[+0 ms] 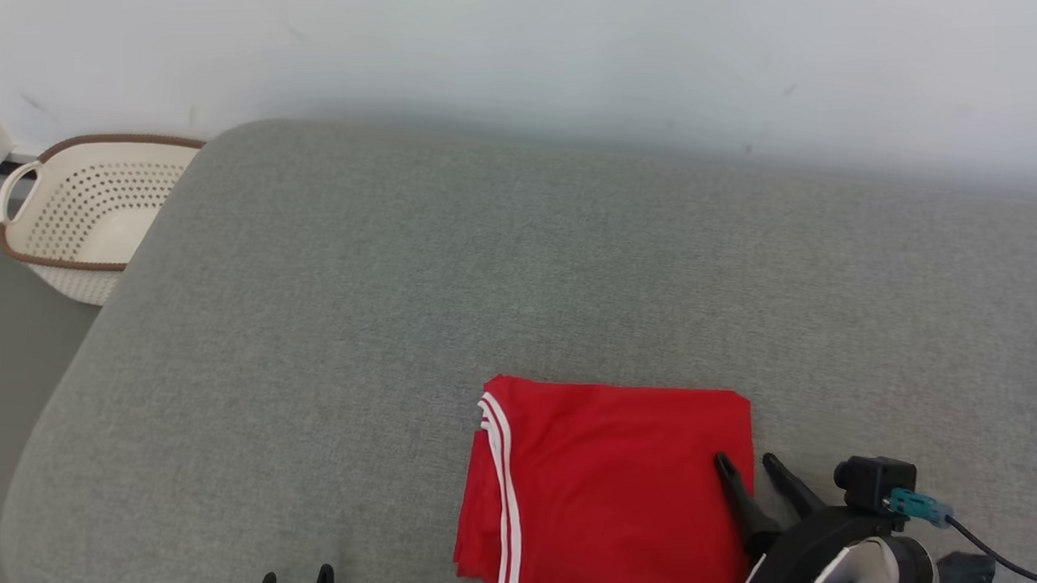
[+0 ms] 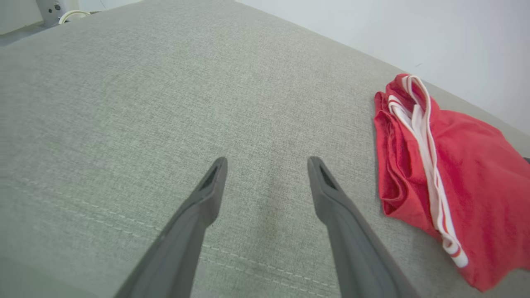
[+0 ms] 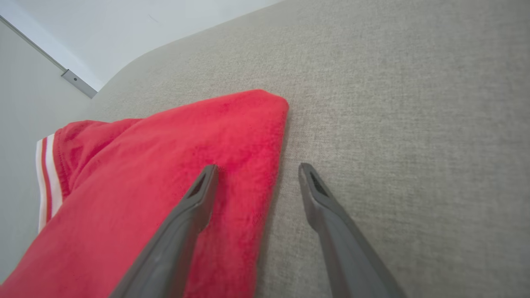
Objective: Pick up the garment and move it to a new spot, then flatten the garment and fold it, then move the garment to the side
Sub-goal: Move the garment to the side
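The red garment's plain edge opposite the white stripes is the part my right gripper will grab next, to move the folded garment to the side.
The garment (image 1: 612,487) is red with white stripes along its left edge and lies folded into a rough rectangle near the front of the grey surface. My right gripper (image 1: 747,460) stands open astride the garment's right edge, one finger over the cloth (image 3: 165,174) and the other over bare surface. In the right wrist view that gripper (image 3: 256,167) holds nothing. My left gripper (image 1: 294,582) is open at the lower left, well to the left of the garment. In its wrist view the left gripper (image 2: 267,159) hovers over bare fabric, with the garment (image 2: 463,174) off to the right.
The grey upholstered surface (image 1: 449,268) has a rounded far-left corner and ends at a pale wall behind. A cream perforated basket (image 1: 84,212) with a brown rim stands on the floor beyond the left edge.
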{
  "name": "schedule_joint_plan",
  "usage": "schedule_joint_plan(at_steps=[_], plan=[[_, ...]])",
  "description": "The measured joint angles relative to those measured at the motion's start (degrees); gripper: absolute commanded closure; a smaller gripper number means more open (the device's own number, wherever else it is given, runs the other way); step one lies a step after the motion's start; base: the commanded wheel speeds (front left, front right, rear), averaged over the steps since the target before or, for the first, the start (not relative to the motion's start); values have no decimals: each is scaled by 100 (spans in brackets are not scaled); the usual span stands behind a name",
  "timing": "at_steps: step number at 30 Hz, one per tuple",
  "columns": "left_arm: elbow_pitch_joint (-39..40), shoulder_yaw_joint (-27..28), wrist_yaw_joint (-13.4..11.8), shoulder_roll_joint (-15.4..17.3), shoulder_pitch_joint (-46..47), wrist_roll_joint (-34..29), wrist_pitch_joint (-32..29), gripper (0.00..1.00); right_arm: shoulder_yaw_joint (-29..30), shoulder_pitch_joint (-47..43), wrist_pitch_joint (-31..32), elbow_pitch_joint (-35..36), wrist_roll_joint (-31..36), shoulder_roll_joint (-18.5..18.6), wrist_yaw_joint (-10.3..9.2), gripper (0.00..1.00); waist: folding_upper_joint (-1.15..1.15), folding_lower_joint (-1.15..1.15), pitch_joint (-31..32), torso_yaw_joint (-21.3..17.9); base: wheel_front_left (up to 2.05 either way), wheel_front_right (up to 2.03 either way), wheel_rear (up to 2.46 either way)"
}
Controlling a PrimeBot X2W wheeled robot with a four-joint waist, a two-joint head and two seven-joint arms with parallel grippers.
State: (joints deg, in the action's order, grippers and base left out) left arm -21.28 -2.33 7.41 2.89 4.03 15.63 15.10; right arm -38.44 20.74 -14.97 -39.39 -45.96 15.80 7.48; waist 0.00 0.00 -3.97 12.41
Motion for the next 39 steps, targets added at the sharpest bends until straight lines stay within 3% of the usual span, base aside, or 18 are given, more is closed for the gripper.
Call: schedule_joint_plan(at_steps=[8,10,11,18,27,34,39], plan=[[12,7,4,1,46,32,0,0,-325,235,35,-201,-256,-100,0,0,0,0,-140,209,0,0,0],[30,-4,4,2,68,32,0,0,-441,295,34,-208,-298,-91,0,84,0,0,-167,242,0,0,0],[36,-9,4,0,68,40,0,0,-467,334,33,-208,-313,-88,0,100,0,0,-179,255,0,0,0],[99,-7,4,2,112,73,0,0,-244,621,15,-312,65,79,4,100,0,0,-240,231,0,0,0],[243,-42,5,-1,110,44,0,0,397,541,2,357,1147,216,4,100,0,0,-127,-50,0,0,0],[359,-80,5,2,53,38,0,0,508,159,2,829,1518,-7,4,100,0,0,56,-549,0,0,0],[527,-81,-3,2,43,-12,0,0,497,-71,1,1025,1744,-83,3,100,0,0,168,-1171,0,0,0]])
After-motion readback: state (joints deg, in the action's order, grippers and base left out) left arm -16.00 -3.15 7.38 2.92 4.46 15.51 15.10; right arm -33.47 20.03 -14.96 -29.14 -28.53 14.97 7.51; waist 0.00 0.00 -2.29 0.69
